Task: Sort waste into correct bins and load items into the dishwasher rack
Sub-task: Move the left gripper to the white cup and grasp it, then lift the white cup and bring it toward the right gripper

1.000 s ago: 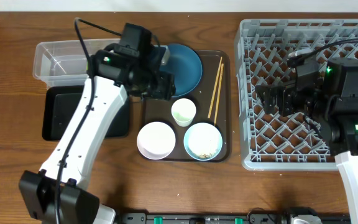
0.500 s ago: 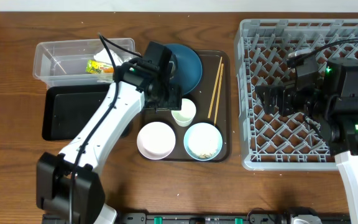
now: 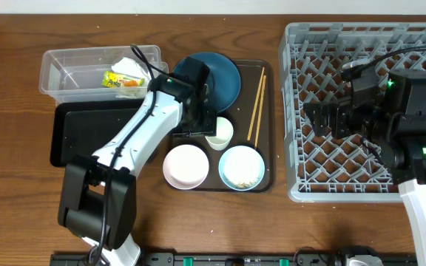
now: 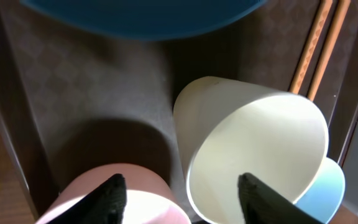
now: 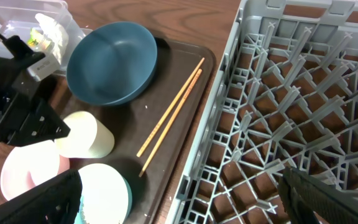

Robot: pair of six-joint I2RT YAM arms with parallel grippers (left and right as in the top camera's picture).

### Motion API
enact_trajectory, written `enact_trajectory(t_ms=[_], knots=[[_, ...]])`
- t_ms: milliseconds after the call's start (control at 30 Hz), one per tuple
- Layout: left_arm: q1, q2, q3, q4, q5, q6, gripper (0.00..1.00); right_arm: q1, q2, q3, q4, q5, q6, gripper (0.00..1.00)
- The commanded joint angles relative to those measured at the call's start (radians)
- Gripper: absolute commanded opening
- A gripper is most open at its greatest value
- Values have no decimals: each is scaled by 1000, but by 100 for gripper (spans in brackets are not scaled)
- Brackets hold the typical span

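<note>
The left gripper should next pinch the small white cup's near side [image 3: 211,145] [image 4: 191,185] at the cup's rim, so the cup's base stays free for the handover to the right gripper.
My left gripper [image 4: 182,190] hangs open low over the brown tray. One fingertip is above the white bowl [image 4: 114,208], the other over the mouth of the small white cup [image 4: 253,158], so the cup's near wall lies between them. Overhead, the cup [image 3: 219,133] stands between the dark blue plate [image 3: 226,80], the white bowl [image 3: 183,166] and the pale blue bowl [image 3: 242,167], which holds rice grains. The chopsticks [image 3: 256,103] lie along the tray's right side. The tissue with wrapper [image 3: 124,75] rests in the clear tub [image 3: 65,77]. My right gripper [image 5: 185,205] is wide open over the rack [image 3: 291,111], holding nothing.
The black tray-bin [image 3: 87,137] lies in front of the clear tub, partly under my left arm. The brown serving tray [image 3: 269,125] carries the dishes and nearly touches the rack's left wall. Bare wooden table runs along the front.
My left arm came almost straight down to the cup. The tissue with wrapper now lies uncovered in the tub. The right arm stayed still.
</note>
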Motion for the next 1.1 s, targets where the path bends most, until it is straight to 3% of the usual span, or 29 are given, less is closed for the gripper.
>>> enact_trajectory(t_ms=[0,233,600,867,1067], knots=[[-2,13,-3,13,-16,-8,57,7,2,18,-1,3,-10,99],[-2,60,-14,26,-19,-8,51,7,2,18,-2,3,-10,99],[-1,63,-5,33,-18,-9,7,7,2,18,-2,2,-9,99],[66,15,37,33,144,-3,6,7,16,18,0,-37,8,99],[177,-68,37,13,445,65,6,7,61,18,35,-184,9,99]])
